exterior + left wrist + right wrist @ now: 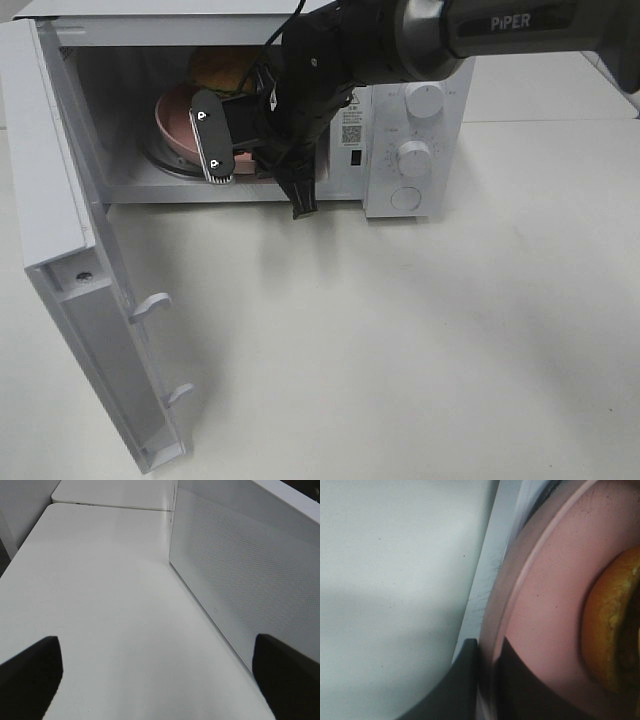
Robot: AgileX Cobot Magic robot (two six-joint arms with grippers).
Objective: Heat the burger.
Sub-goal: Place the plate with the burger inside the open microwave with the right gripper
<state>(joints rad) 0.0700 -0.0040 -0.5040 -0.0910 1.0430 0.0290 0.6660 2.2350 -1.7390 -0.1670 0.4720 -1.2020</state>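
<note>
The pink plate's lower rim (177, 145) tilts above the turntable's dark edge, so it's too early for my right gripper to let go of the plate. It should move about 3 cm toward the middle of the turntable first, then release the plate there.
The burger (222, 68) with its golden-brown bun sits on a round pink plate (175, 125) inside the open microwave (390, 40). My right gripper (248, 165) reaches across into the cavity's mouth and is shut on the plate's near rim. Up close, the dark fingers (465, 680) of the right gripper (487, 665) pinch the plate (545, 595) edge between them, with the burger (607, 630) just beyond. My left gripper (160, 680) is open over bare table with nothing between its fingers; it is out of the high view.
The microwave door (70, 230) swings wide open toward the front left; its perforated panel (240, 570) stands beside my left gripper. Two knobs (415, 158) and a round button are on the control panel at right. White table (400, 350) spreads in front.
</note>
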